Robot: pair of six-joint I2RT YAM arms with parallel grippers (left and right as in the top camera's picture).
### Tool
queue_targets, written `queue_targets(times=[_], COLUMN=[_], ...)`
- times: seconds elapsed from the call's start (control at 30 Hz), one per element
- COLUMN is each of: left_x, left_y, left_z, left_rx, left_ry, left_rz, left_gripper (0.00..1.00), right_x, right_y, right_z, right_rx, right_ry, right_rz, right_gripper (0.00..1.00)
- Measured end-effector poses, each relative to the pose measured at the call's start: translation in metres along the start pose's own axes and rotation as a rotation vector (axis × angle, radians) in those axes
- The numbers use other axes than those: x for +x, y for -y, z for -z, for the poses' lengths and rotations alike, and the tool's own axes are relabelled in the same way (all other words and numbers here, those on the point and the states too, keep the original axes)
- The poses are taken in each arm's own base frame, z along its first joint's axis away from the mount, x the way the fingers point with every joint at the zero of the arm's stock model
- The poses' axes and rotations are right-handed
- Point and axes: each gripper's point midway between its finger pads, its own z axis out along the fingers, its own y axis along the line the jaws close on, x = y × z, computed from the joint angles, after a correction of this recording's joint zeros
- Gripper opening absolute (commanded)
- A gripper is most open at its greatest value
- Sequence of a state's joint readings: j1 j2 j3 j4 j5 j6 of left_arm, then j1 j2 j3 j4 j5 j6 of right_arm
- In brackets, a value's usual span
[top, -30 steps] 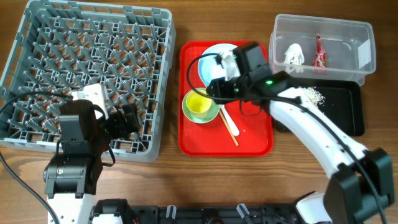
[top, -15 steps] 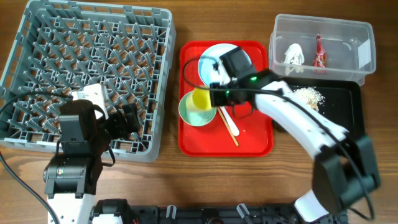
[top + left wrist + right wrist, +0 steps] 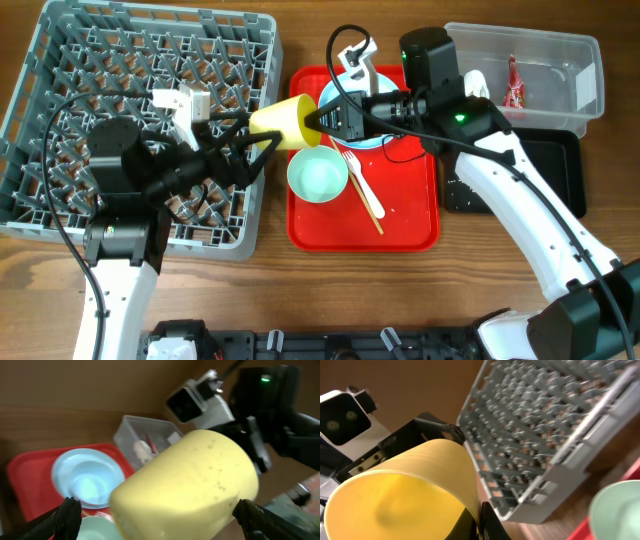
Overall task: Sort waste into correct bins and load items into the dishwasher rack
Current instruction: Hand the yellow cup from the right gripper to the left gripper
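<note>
The small yellow cup needs to go opening first into the dishwasher rack (image 3: 140,100), with its rim free. My left gripper should next grab the cup around its base (image 3: 264,129).
The small yellow cup (image 3: 283,120) hangs on its side in the air between the red tray and the grey dishwasher rack (image 3: 140,100). My right gripper (image 3: 316,120) is shut on its rim, as the right wrist view shows (image 3: 480,521). My left gripper (image 3: 252,140) is open, with a finger on each side of the cup's base (image 3: 160,515). The pale green bowl (image 3: 318,177) sits empty on the tray. A pale blue plate (image 3: 87,477) lies behind it, partly hidden overhead. The white fork (image 3: 360,185) and chopsticks (image 3: 370,208) lie beside the bowl.
The flat red tray (image 3: 410,225) is in the middle. The clear tub (image 3: 545,60) at the back right holds the white tissue (image 3: 470,86) and red wrapper (image 3: 514,86). The black tray (image 3: 562,170) lies in front of it, partly under my right arm.
My right gripper has lifted the yellow cup out of the green bowl and carried it left. My left arm has risen and reached right, its open fingers now around the cup.
</note>
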State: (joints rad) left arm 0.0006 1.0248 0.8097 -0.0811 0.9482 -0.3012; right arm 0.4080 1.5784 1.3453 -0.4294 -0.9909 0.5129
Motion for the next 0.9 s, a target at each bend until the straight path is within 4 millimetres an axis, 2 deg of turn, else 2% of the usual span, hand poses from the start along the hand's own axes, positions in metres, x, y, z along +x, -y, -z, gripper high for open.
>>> queue_targets(times=[0.2,0.33,0.53,0.7,0.9], left_x=[0.0,0.002,0.002,0.0,-0.009], left_y=[0.044,0.063,0.068,0.069,0.054], left_z=[0.005,0.011,0.012,0.013,0.024], left_rx=[0.248,0.355,0.381,0.383,0.342], left_ry=[-0.035,-0.052,-0.057,-0.049,-0.019], left_rz=[-0.104,-0.165,-0.181,-0.198,-0.201], left_gripper=[1.0,0.95,0.82,0.83,0.84], right_x=[0.002,0.007,0.01,0.012,0.012], right_y=[-0.038,-0.046,-0.049,-0.051,-0.05], right_z=[0.003,0.005,0.006,0.007,0.007], right_rx=[-0.196,-0.241,-0.262,-0.272,-0.27], right_ry=[-0.058,-0.092,-0.11,-0.119,-0.12], right_rz=[0.012,-0.019,-0.026,-0.03,-0.033], right_gripper=[0.04,0.04,0.05,0.04,0.04])
